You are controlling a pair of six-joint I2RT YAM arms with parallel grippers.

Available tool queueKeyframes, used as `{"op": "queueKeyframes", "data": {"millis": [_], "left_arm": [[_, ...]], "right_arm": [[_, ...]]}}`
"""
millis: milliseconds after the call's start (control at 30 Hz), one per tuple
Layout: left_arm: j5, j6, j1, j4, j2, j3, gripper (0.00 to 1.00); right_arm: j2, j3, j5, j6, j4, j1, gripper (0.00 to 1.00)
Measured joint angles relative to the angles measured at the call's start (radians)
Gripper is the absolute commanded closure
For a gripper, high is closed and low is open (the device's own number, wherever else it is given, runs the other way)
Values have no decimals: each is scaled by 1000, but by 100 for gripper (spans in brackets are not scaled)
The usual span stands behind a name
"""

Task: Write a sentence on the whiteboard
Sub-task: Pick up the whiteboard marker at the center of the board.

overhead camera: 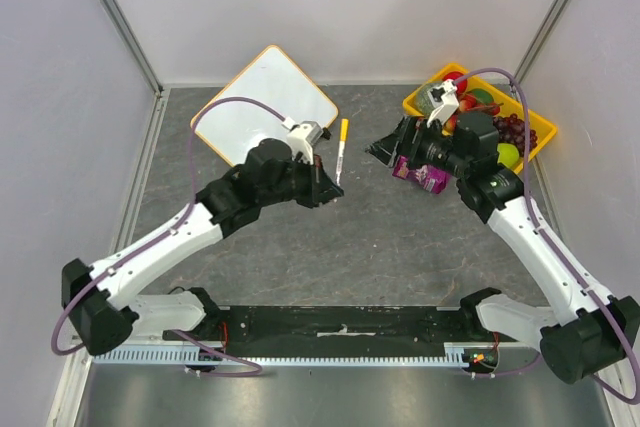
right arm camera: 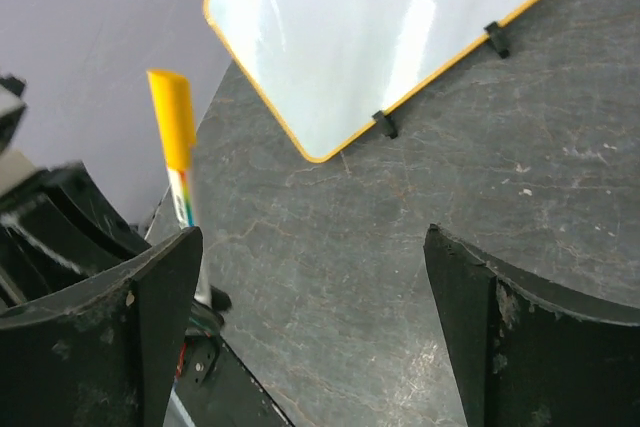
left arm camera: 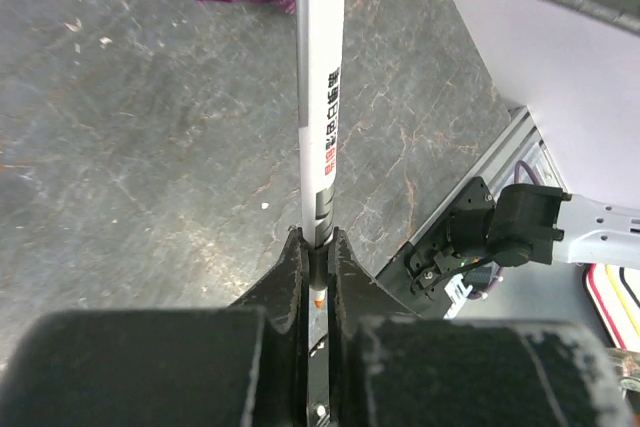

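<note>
My right gripper grabs the marker's body near its yellow end next. That end is free to grip, because my left gripper holds the marker by its other end.
The whiteboard lies flat at the back left, white with an orange rim and two black clips on its near edge. Its face is blank and no sentence shows on it. My left gripper is shut on a marker near its lower end, and the marker stands upright with its yellow end up. In the left wrist view the white barrel runs up from the closed fingers, with an orange nib showing between them. My right gripper is open and holds nothing, just right of the marker.
A yellow tray of toy fruit stands at the back right, under the right arm. A purple snack packet lies beside it. Grey walls close in the table's left, back and right sides.
</note>
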Motion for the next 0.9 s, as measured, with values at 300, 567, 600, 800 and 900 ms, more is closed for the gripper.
{"op": "queueKeyframes", "data": {"millis": [300,567,600,800,900], "left_arm": [[124,124,58,-148,-150,19,98],[293,154,58,-167,-153,43,98],[309,155,58,-165,-150,45,98],[377,159,58,-160,-137,47,98],[398,162,58,-161,-135,47,98]], "right_arm": [[27,5,-409,19,197,-11,2],[53,-25,-579,137,438,108,32],[60,-25,-590,138,442,121,35],[77,-26,-617,119,429,132,55],[78,-26,-621,97,404,133,57]]}}
